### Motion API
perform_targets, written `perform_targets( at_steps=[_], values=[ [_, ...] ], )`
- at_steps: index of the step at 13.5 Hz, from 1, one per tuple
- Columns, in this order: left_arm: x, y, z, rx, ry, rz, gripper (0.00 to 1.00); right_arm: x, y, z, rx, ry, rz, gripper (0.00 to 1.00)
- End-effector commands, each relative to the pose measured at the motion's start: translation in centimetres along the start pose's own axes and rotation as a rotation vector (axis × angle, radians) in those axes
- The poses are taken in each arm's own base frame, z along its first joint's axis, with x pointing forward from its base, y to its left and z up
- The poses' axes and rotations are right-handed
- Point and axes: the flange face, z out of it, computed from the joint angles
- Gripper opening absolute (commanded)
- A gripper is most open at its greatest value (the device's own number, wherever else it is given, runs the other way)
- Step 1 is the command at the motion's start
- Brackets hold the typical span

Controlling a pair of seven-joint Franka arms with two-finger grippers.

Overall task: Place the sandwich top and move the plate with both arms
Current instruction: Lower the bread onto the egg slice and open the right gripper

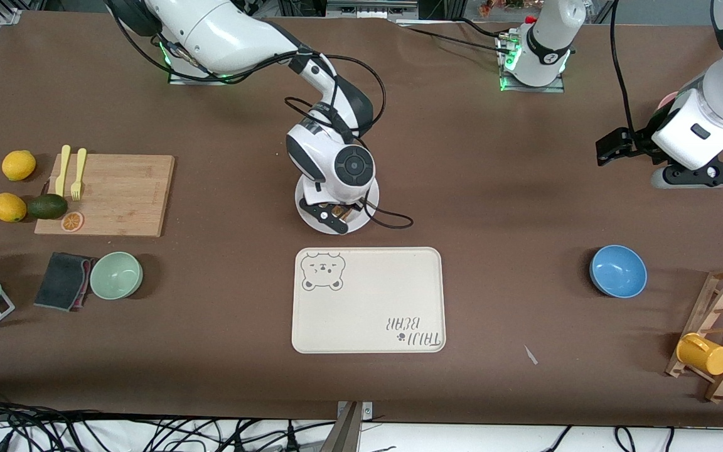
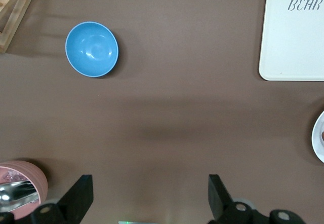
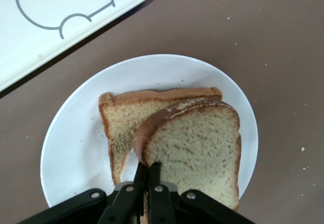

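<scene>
The sandwich top would stay in place if I opened my right gripper now, because the sandwich top's crust (image 3: pixel 152 124) meets the lower slice (image 3: pixel 120 123) inside the white plate's rim.
The white plate (image 3: pixel 76 148) stands mid-table, just farther from the front camera than the cream tray; in the front view its rim (image 1: pixel 371 201) shows under the right arm's hand. A slice of bread (image 3: pixel 121 122) lies flat on it. My right gripper (image 3: pixel 147 168) is shut on the edge of the sandwich top (image 3: pixel 197 143), a light brown slice held tilted, overlapping the lower slice. In the front view the right gripper (image 1: pixel 330 213) is right over the plate. My left gripper (image 1: pixel 609 147) hangs open and empty over bare table at the left arm's end, its fingers (image 2: pixel 81 193) wide apart.
The cream bear tray (image 1: pixel 368 300) lies nearer the front camera than the plate. A blue bowl (image 1: pixel 617 271) and a wooden rack with a yellow mug (image 1: pixel 703 353) are at the left arm's end. A green bowl (image 1: pixel 116 274) and cutting board (image 1: pixel 110 194) are at the right arm's end.
</scene>
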Motion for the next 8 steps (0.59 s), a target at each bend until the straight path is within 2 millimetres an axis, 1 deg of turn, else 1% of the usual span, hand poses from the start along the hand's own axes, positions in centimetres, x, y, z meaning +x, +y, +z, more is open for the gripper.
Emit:
perform_targets(
  at_steps=[1,2,3,4,6,7,8],
  values=[
    [-0.3,-0.1,-0.2,-0.026,0.005,0.002,1.0,-0.6,-1.0,0.2,0.009,0.02,0.009,0.0],
    [-0.3,-0.1,-0.2,-0.026,0.007,0.003,1.0,-0.6,-0.9,0.2,0.007,0.02,0.009,0.0],
    [-0.3,-0.1,-0.2,-0.026,0.005,0.003,1.0,-0.6,-0.9,0.2,0.007,0.022,0.006,0.6],
    [-0.3,-0.1,-0.2,-0.026,0.005,0.003,1.0,-0.6,-0.9,0.1,0.005,0.038,0.0,1.0],
    [-0.3,-0.1,-0.2,-0.026,0.005,0.002,1.0,0.5,-0.5,-1.1,0.006,0.081,-0.022,1.0],
    [-0.3,-0.1,-0.2,-0.026,0.005,0.002,1.0,0.9,-0.2,-2.1,0.015,0.083,-0.028,1.0],
    [-0.3,-0.1,-0.2,-0.026,0.005,0.002,1.0,1.8,0.4,-3.5,0.029,0.086,-0.037,1.0]
  ],
)
